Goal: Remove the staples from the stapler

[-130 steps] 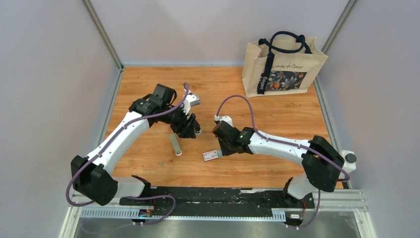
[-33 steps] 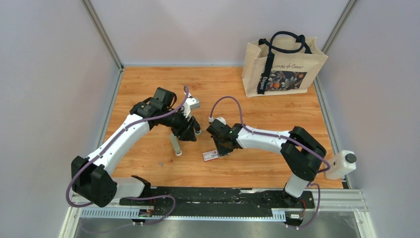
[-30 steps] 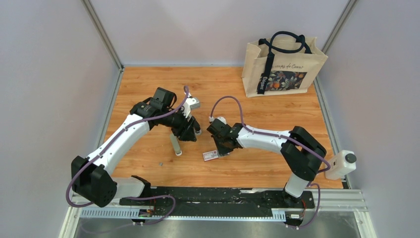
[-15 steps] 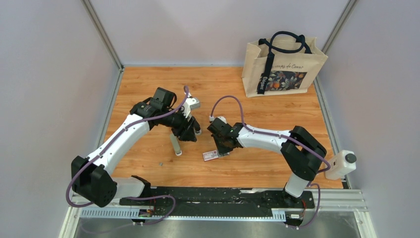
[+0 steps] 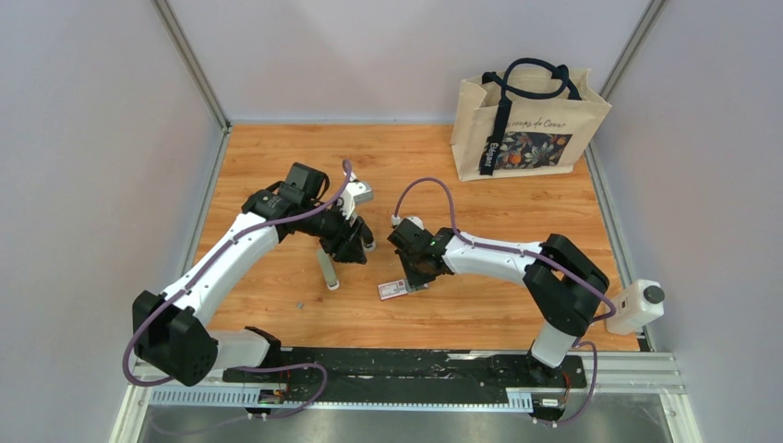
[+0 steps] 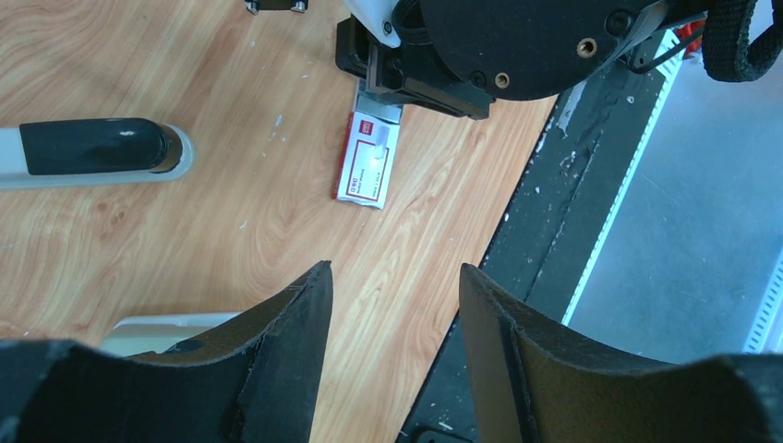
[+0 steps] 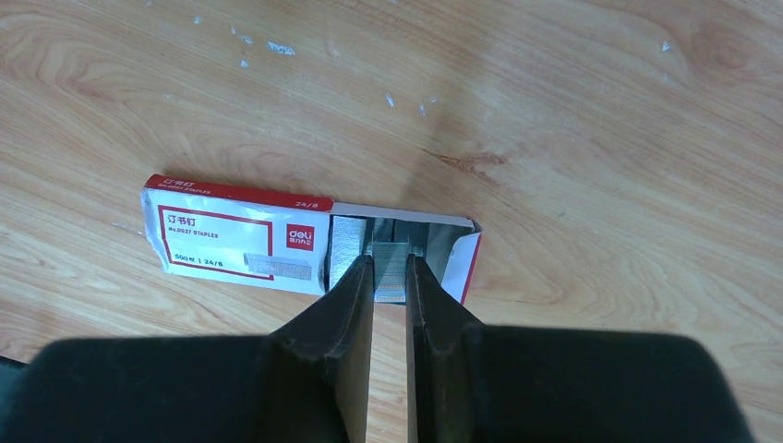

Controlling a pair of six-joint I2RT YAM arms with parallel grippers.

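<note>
The strip of silvery staples would land inside, as the staple box's [image 5: 394,290] open end is around it. My right gripper should open.
The stapler [image 5: 327,268], slim with a black top in a pale body, lies on the wood below my left gripper [image 5: 355,247]. The left wrist view has the stapler [image 6: 92,148] at its left edge, clear of the fingers. There my left gripper [image 6: 394,268] stands open over bare wood with nothing between its jaws. My right gripper [image 5: 413,281] points down at the open end of a red-and-white staple box [image 5: 394,290]. In the right wrist view my right gripper [image 7: 390,263] is shut on a silvery strip of staples [image 7: 391,277] at the mouth of the box [image 7: 235,235].
A printed tote bag [image 5: 528,115] stands at the back right. A black rail [image 5: 415,365] runs along the table's near edge. A small dark bit [image 5: 299,303] lies on the wood front left. A pale grey piece [image 6: 166,323] shows behind my left finger.
Since about four seconds ago the right arm has folded and its gripper has shifted left onto the box's open end. Over the last second my right gripper has lowered a little.
</note>
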